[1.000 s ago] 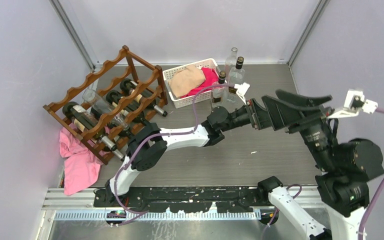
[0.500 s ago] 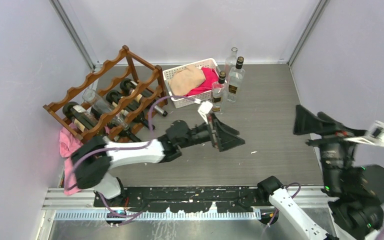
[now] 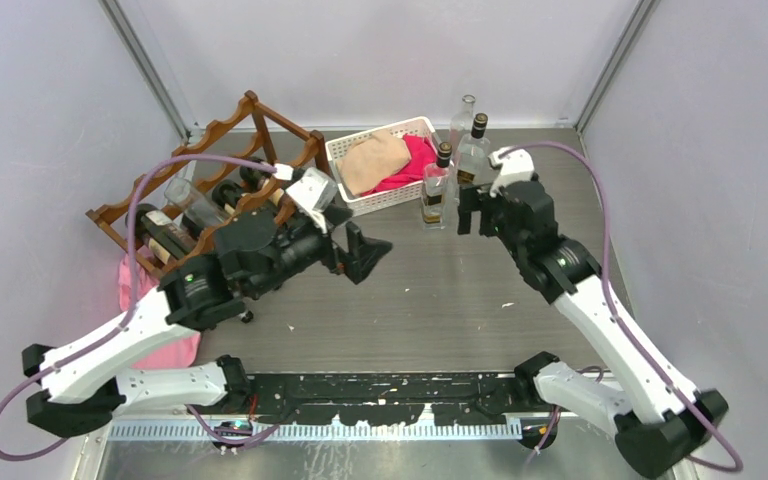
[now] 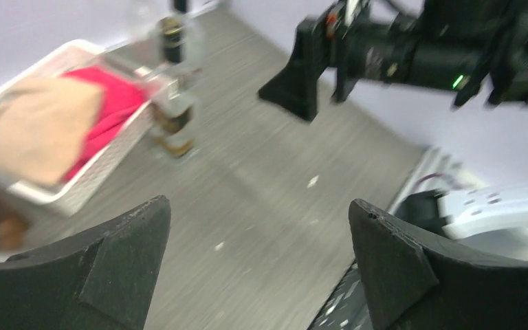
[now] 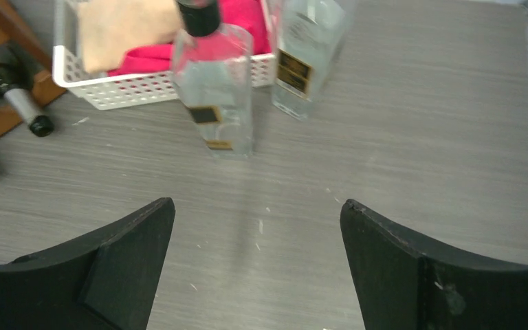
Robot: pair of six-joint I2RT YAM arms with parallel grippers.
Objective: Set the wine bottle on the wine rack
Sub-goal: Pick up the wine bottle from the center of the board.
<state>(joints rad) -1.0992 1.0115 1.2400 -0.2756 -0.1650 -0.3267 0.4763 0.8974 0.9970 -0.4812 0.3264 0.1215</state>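
My right gripper grabs the nearest wine bottle by its black cap (image 3: 444, 151) next, to leave the bottle's clear body free for my left gripper to take.
The reddish-brown wine rack (image 3: 222, 150) stands at the back left, with several dark bottles lying in its tiers. Three clear bottles stand upright beside the white basket. The nearest wine bottle (image 3: 438, 185) (image 5: 214, 89) has a black cap and a small dark label, and a second bottle (image 5: 309, 48) stands just behind it. My right gripper (image 3: 475, 215) (image 5: 256, 202) is open a short way in front of these bottles and touches nothing. My left gripper (image 3: 370, 252) (image 4: 259, 201) is open and empty over the table, to the right of the rack.
A white plastic basket (image 3: 355, 205) (image 5: 144, 93) holding tan and pink cloths stands between the rack and the bottles. A pink cloth (image 3: 160, 335) lies on the floor under the rack's near corner. Grey walls close in the back and both sides.
The left arm has swung back from mid-table toward the rack. The right arm has come in from the far right to just in front of the standing bottles. Both grippers stay empty.
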